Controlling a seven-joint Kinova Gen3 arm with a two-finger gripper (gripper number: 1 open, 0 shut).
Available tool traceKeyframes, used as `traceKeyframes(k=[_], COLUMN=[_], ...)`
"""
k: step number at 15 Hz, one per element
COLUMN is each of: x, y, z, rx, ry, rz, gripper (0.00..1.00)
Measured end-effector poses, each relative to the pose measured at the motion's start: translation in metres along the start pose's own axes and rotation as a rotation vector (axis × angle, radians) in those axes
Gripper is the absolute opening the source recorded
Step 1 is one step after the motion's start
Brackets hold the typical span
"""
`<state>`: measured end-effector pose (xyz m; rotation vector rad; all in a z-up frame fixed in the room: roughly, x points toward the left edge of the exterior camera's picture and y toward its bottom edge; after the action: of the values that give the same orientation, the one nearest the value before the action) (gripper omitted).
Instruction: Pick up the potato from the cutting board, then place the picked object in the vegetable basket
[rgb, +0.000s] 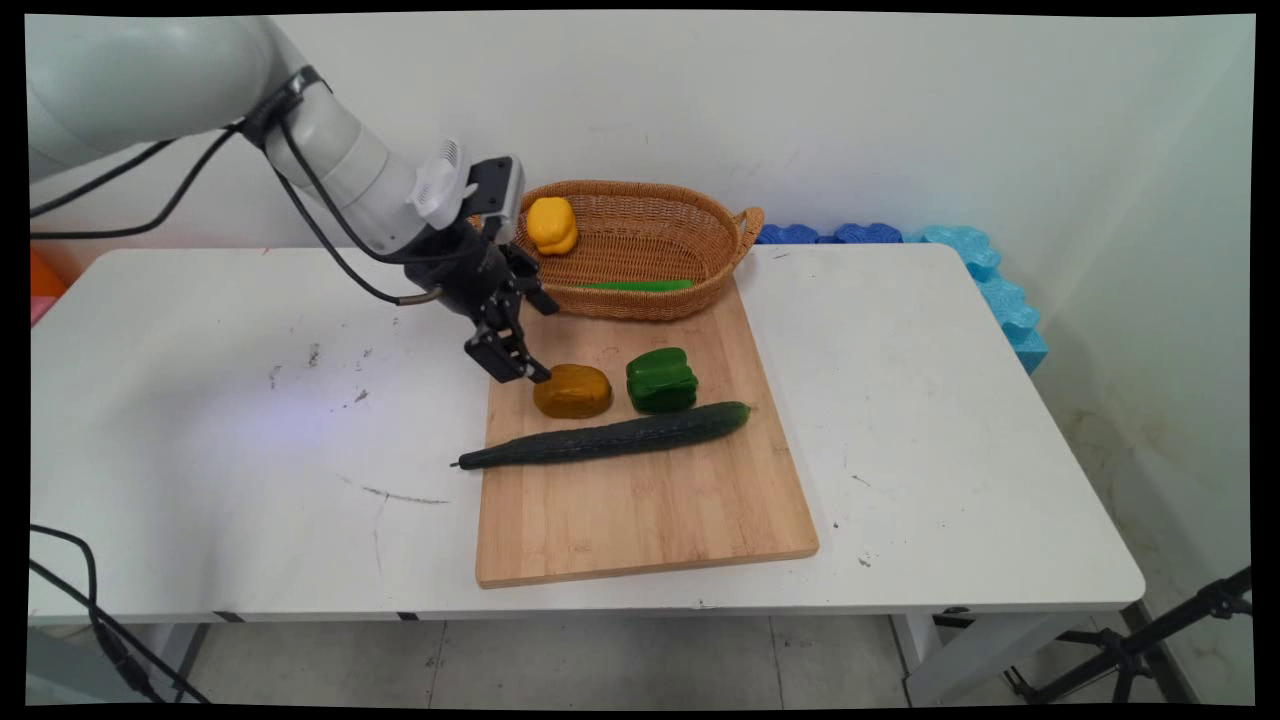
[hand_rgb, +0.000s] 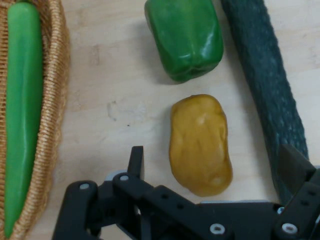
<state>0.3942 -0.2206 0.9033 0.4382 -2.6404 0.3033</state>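
Observation:
I should grip the potato (rgb: 572, 391) by its long sides with my gripper next, so I can move it into the wicker basket (rgb: 654, 240).
My gripper (rgb: 522, 368) hangs open just above the left end of a brownish-yellow potato (rgb: 572, 391) on the wooden cutting board (rgb: 640, 500). In the hand view the potato (hand_rgb: 201, 145) lies between the gripper's (hand_rgb: 215, 162) two spread fingers, nearer the left one, and nothing is held. A green bell pepper (rgb: 661, 380) (hand_rgb: 185, 37) sits just right of the potato. A long dark green cucumber (rgb: 610, 437) (hand_rgb: 265, 85) lies across the board in front of both, its stem end off the left edge.
A wicker basket (rgb: 700, 225) stands at the board's far end, holding a yellow bell pepper (rgb: 552, 225) and a long bright green vegetable (rgb: 635, 286) (hand_rgb: 22, 115). Blue foam pieces (rgb: 990, 280) line the table's back right edge. A tripod (rgb: 1130, 650) stands on the floor at lower right.

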Motion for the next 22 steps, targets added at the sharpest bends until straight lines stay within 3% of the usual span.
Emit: traceKeyframes(k=[16, 17, 22], x=[0.006, 0.005, 0.004], y=[0.001, 0.001, 0.002], z=[0.083, 0.087, 0.095], rx=[-0.008, -0.008, -0.012], ry=[-0.058, -0.061, -0.073], rz=[-0.051, -0.054, -0.067], gripper=[1.00, 0.00, 0.00])
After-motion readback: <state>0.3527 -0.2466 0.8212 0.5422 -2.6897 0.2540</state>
